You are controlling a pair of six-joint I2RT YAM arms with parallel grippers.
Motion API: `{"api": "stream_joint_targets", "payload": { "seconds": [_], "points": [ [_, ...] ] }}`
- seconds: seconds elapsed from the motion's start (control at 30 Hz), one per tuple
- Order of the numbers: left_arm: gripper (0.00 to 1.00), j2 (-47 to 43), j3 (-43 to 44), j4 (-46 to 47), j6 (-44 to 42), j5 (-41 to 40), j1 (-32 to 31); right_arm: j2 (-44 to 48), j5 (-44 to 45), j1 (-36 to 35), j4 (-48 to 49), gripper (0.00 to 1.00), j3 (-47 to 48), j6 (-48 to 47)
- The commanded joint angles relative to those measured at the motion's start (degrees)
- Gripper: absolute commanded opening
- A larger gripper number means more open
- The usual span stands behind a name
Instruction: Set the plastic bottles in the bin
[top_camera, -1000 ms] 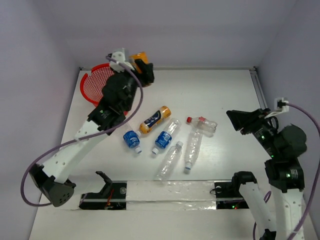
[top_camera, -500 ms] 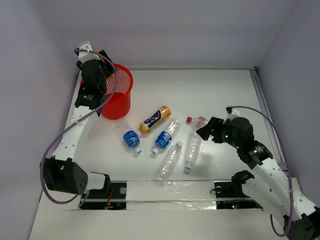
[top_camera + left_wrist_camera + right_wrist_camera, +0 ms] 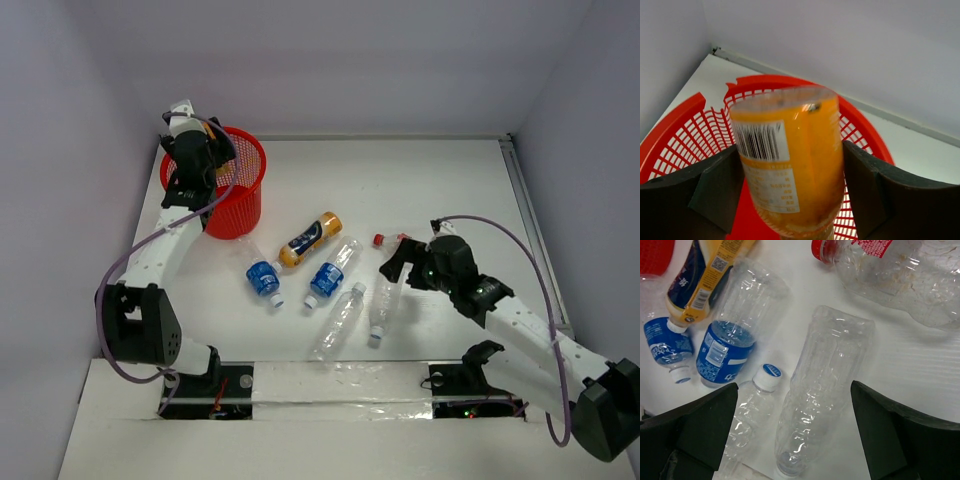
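Next, my right gripper grabs the clear plastic bottle by its body, near the bottle's bottom. The bottle then goes into the red bin.
My left gripper (image 3: pixel 196 152) hangs over the left rim of the red bin (image 3: pixel 252 152), shut on a stubby orange bottle (image 3: pixel 790 160) with a barcode label; below it lies the bin's mesh (image 3: pixel 867 132). My right gripper (image 3: pixel 393 262) stands open low over the loose bottles on the table, its jaws wide on either side of a clear bottle (image 3: pixel 822 390) without touching it. Beside it lie a clear white-capped bottle (image 3: pixel 752 415), a blue-labelled bottle (image 3: pixel 735 340), an orange-and-blue bottle (image 3: pixel 309 238) and a red-capped clear bottle (image 3: pixel 880 265).
Another short blue-labelled bottle (image 3: pixel 264 280) lies left of the group. The bin stands in the back left corner by the walls. A taped strip (image 3: pixel 340 378) runs along the near edge between the arm bases.
The left arm swung with the orange bottle from right of the bin to over its left rim. The right arm came down from the far right onto the bottle group and opened wide.
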State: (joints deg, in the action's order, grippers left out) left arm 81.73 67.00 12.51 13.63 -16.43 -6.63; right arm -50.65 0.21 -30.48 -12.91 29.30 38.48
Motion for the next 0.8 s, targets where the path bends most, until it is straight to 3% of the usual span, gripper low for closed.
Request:
{"api": "stream_joint_targets", "payload": {
  "seconds": [0.0, 0.13, 0.3, 0.4, 0.53, 0.77],
  "points": [
    [0.73, 0.00, -1.17, 5.42, -0.71, 0.69, 0.31, -2.60, 1.73, -0.55, 6.83, 1.00, -0.91, 1.07],
    [0.86, -1.83, -1.79, 5.77, -0.01, 1.92, 0.31, -7.08, 1.11, -0.55, 9.21, 1.00, -0.91, 1.16],
    [0.87, -6.49, -2.22, 4.80, 3.41, 6.30, 0.31, -11.65, 2.87, -0.55, 11.05, 1.00, -0.82, 0.98],
    [0.82, -10.80, -3.28, 2.61, 7.01, 10.52, 0.31, -13.41, 3.13, -0.55, 12.02, 0.99, -1.09, 1.42],
    [0.69, -17.11, -3.72, -6.06, 6.50, 12.91, -6.97, -15.79, 3.66, -0.55, 12.29, 0.97, -0.30, 1.77],
    [0.64, -23.64, -8.27, -23.04, 7.11, 14.85, -33.31, -19.04, 3.75, -0.55, 11.50, 0.94, 1.11, 2.04]
  ]
}}
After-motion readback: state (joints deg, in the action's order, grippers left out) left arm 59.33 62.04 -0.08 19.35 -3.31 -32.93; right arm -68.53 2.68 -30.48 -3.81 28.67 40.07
